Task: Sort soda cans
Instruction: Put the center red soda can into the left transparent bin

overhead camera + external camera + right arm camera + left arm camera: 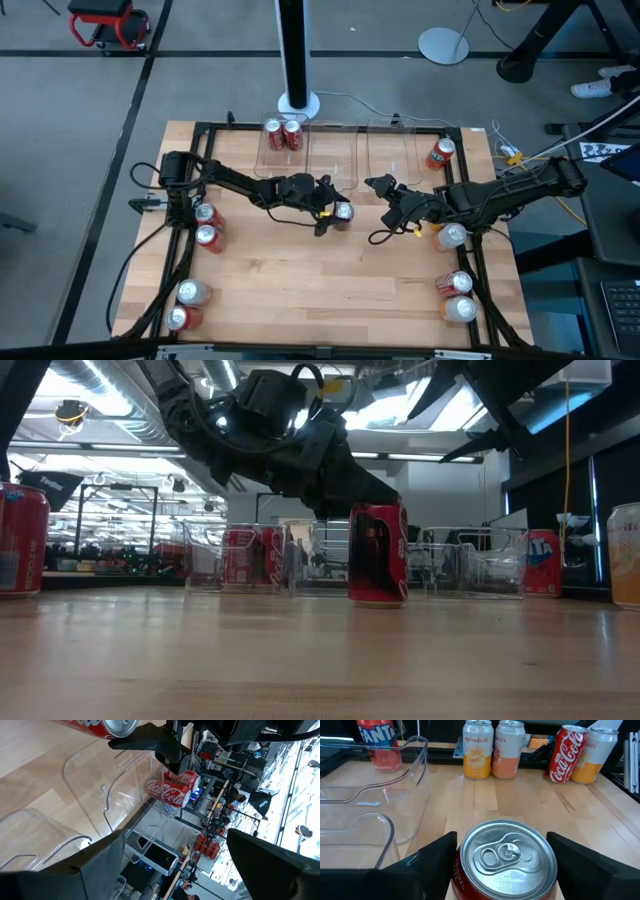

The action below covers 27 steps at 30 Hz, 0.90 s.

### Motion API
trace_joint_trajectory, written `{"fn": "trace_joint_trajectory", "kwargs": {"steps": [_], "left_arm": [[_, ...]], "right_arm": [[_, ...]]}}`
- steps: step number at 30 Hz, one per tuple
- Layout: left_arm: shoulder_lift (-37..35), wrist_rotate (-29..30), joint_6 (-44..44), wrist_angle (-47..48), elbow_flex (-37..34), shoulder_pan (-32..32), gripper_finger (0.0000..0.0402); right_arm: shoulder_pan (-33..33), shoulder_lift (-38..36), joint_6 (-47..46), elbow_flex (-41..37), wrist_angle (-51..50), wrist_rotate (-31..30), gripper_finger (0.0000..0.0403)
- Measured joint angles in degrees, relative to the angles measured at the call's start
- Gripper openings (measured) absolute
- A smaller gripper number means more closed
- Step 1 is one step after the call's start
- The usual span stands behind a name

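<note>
I need to release the red soda can from my left gripper now, because the can is upright on the wood in the high view and would stand.
A red soda can with a silver top stands upright on its base near the table's middle, just in front of the clear bins. My left gripper reaches in from the left, and the can sits between its two fingers. In the low view the can stands on the wood under that gripper. My right gripper hovers open a little to the can's right, holding nothing, and faces the bins in its wrist view. Two red cans stand in the leftmost bin. My left gripper pinches the red can between its two fingers, on the side wall just under the top rim. The fingers come from the table's left, slanting down. The can is upright, with its base on the table.
Three clear bins line the far edge. Loose cans stand along the left edge and the right edge. Bare wood fills the near middle. A white pole base stands beyond the table.
</note>
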<state>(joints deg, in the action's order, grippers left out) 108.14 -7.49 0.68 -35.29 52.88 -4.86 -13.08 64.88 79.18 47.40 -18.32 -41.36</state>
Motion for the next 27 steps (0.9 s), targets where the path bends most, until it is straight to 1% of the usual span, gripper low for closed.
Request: {"fn": "trace_joint_trajectory", "kwargs": {"steps": [3, 6, 10, 13, 24, 27], "left_arm": [[0.00, 0.38, 1.40, -0.17, 0.00, -0.07, 0.0279], [0.00, 1.37, 2.75, -0.66, -0.02, -0.11, 0.0291], [0.00, 1.62, 1.15, -0.68, -0.04, 0.21, 0.0311], [0.00, 1.77, 0.78, -0.87, -0.07, 0.39, 0.0318], [0.00, 1.90, 2.19, -1.13, 0.24, 0.61, 0.0321], [0.03, 1.90, 0.57, -1.14, 0.24, 1.03, 0.0321]], "right_arm": [[0.00, 0.00, 0.00, 0.00, -0.01, 0.00, 0.0349], [0.00, 0.00, -0.02, 0.00, -0.01, 0.00, 0.0349], [0.00, 0.00, 0.00, 0.00, -0.03, 0.00, 0.0349], [0.00, 0.00, 0.00, 0.00, -0.09, 0.02, 0.0349], [-0.01, 0.02, -0.81, -0.02, -1.03, 1.09, 0.0349], [-0.01, 0.02, -0.85, -0.02, -1.22, 1.09, 0.0349]]}}
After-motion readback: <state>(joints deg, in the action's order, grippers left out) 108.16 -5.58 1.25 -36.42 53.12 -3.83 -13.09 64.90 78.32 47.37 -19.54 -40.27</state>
